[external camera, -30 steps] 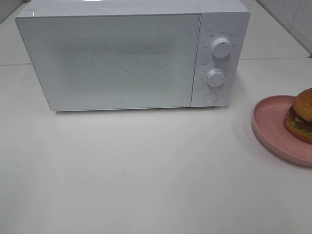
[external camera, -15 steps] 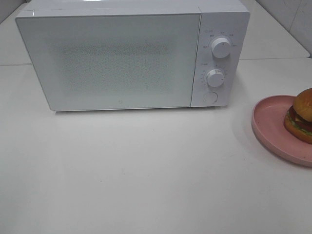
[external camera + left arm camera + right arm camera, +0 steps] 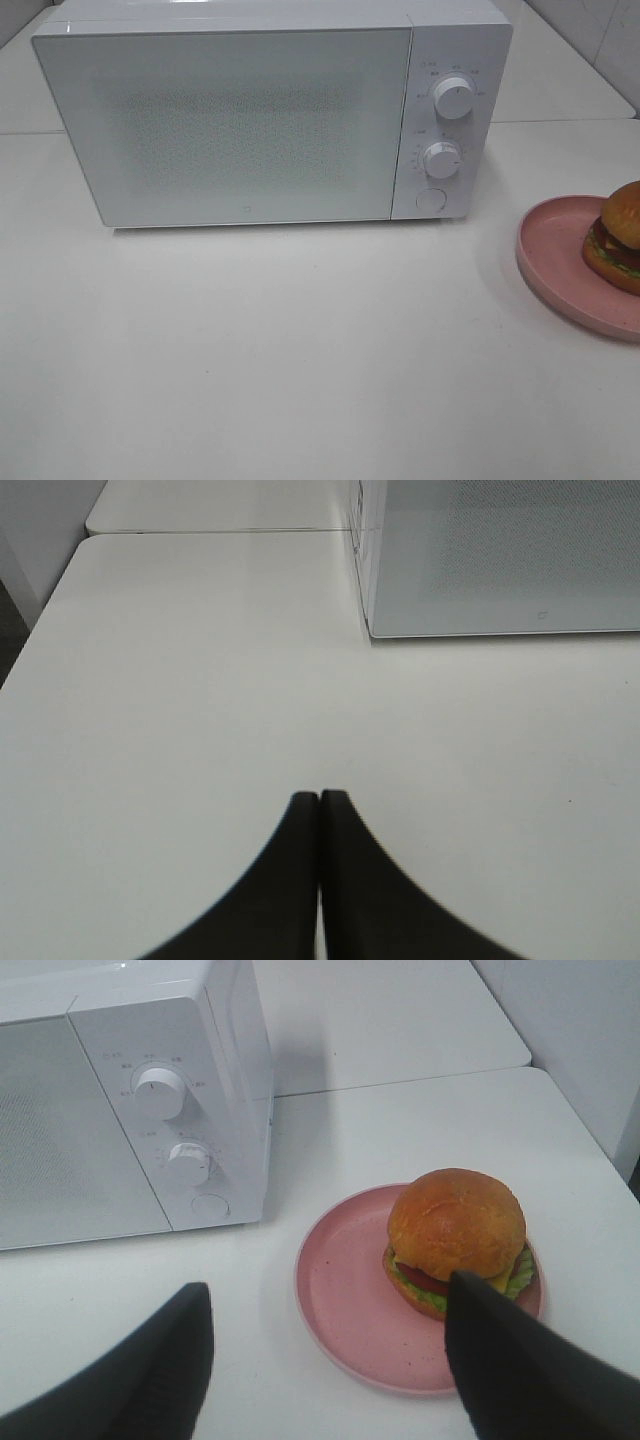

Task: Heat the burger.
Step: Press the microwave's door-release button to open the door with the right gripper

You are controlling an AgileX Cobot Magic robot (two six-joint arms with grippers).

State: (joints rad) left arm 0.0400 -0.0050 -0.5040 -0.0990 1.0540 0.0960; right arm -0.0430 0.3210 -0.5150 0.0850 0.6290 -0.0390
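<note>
The burger should go to the microwave [image 3: 250,120], but the microwave's door is still shut, so the robot's right gripper should next press the door-release button.
The burger [image 3: 620,236] with a golden-brown bun, lettuce, tomato and cheese sits on a pink plate [image 3: 556,252] at the table's right edge; it also shows in the right wrist view [image 3: 456,1238] on the plate [image 3: 345,1305]. The white microwave [image 3: 250,120] stands at the back with its door shut. My right gripper [image 3: 325,1345] is open, hovering short of the plate, empty. My left gripper [image 3: 319,805] is shut and empty over bare table, left of the microwave's front corner [image 3: 372,630]. Neither gripper shows in the exterior view.
The microwave has two white knobs [image 3: 454,98] and a round button [image 3: 430,200] on its right panel, also in the right wrist view [image 3: 160,1092]. A seam joins this white table [image 3: 300,350] to another behind. A tiled wall [image 3: 600,30] stands at the right.
</note>
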